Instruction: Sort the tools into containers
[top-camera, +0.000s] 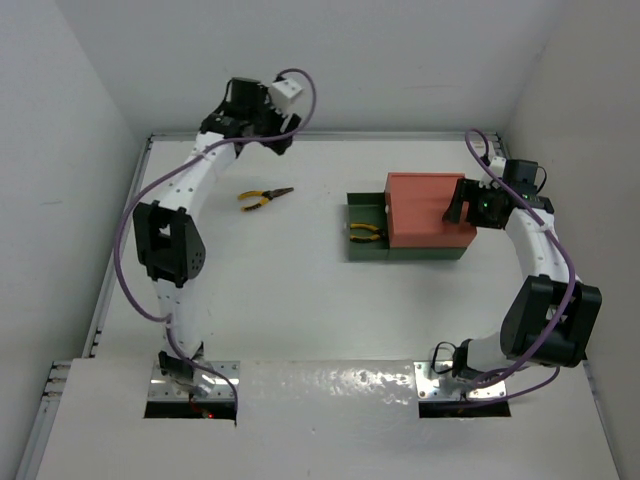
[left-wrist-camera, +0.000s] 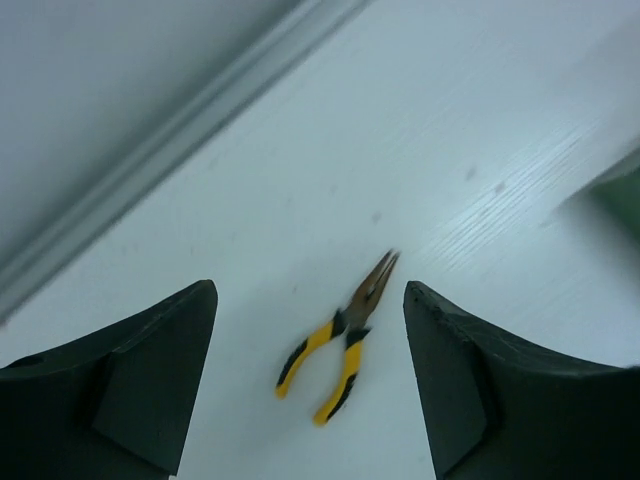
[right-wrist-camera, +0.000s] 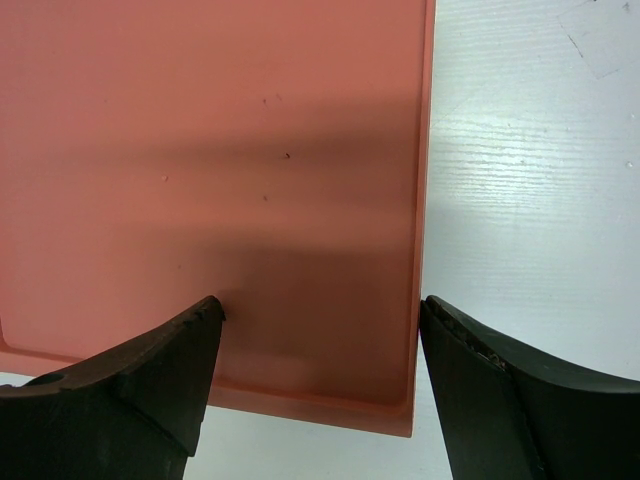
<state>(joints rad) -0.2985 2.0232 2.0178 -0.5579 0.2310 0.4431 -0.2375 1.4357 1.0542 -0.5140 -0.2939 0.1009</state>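
Next, my left gripper grips the yellow-handled pliers by their near handle (top-camera: 256, 205), which leaves the gripping end of the pliers free to enter the green tray (top-camera: 360, 205).
One pair of yellow-handled pliers (top-camera: 265, 198) lies on the white table at the back left. It also shows in the left wrist view (left-wrist-camera: 340, 340), below and between my open fingers. My left gripper (top-camera: 277, 140) (left-wrist-camera: 310, 290) is open and empty, held above and behind it. A second pair of pliers (top-camera: 365, 232) lies in the dark green tray (top-camera: 360, 205). The salmon-red tray (top-camera: 425, 210) sits on top, shifted right. My right gripper (top-camera: 462, 206) (right-wrist-camera: 320, 305) is open and empty over the salmon tray (right-wrist-camera: 200, 150) near its corner. No screwdrivers are in view.
White walls enclose the table at the back and both sides, with a metal rail (left-wrist-camera: 170, 130) along the back edge close to my left gripper. A corner of the green tray (left-wrist-camera: 625, 195) shows at the right of the left wrist view.
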